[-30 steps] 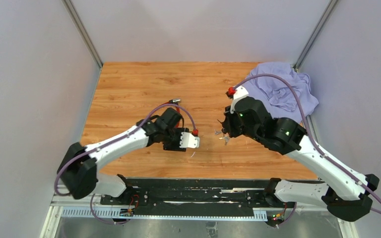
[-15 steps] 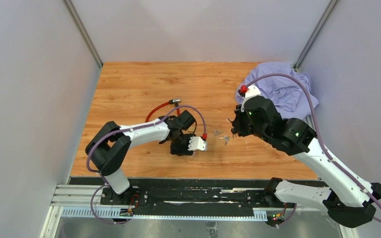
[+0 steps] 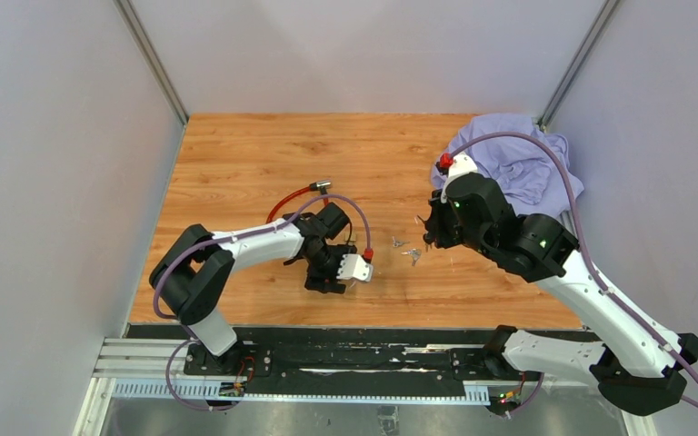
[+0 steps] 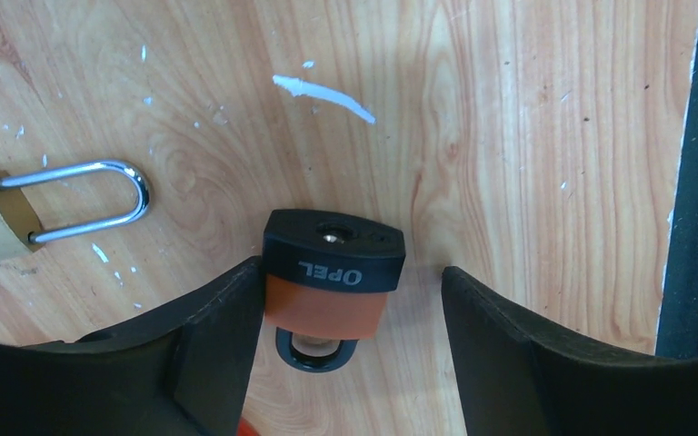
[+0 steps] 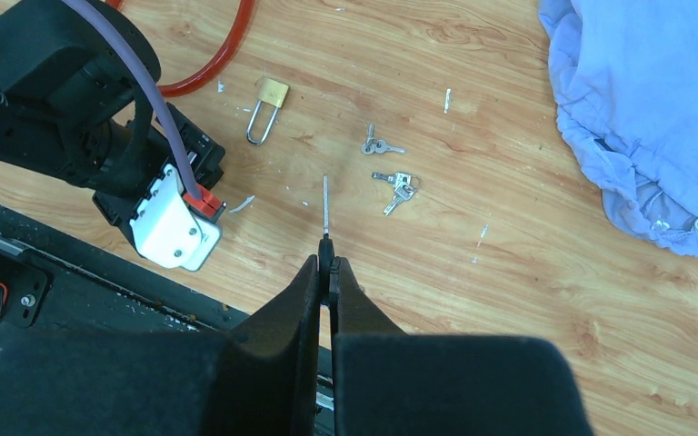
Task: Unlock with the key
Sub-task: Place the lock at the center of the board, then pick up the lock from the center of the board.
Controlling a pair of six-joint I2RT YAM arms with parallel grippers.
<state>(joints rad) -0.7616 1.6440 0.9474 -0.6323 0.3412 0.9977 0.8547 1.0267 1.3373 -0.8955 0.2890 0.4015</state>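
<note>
My left gripper should close on the orange padlock now, because both of its fingers reach down to the height of the tabletop on either side of the orange body [image 4: 325,309].
An orange padlock [image 4: 332,272] with a black cap marked OPEL lies on the wooden table between the fingers of my left gripper [image 4: 352,280]. The gripper is open. Its left finger touches the lock's side and its right finger stands apart from it. In the top view the left gripper [image 3: 329,275] hides the lock. My right gripper [image 5: 328,263] is shut on a key [image 5: 325,204] whose thin blade sticks out past the fingertips, above the table. In the top view the right gripper [image 3: 428,238] is to the right of the left one.
A brass padlock [image 5: 269,95] with a silver shackle [image 4: 100,200] lies just beyond the left gripper. Two bunches of loose keys [image 5: 383,145] [image 5: 396,186] lie mid-table. A red cable [image 3: 291,195] curls behind the left arm. A lilac cloth [image 3: 518,168] is bunched at the far right corner.
My left gripper has swung down and slightly right toward the near edge, settling around the orange padlock. My right gripper shifted right earlier with the key and now holds still.
</note>
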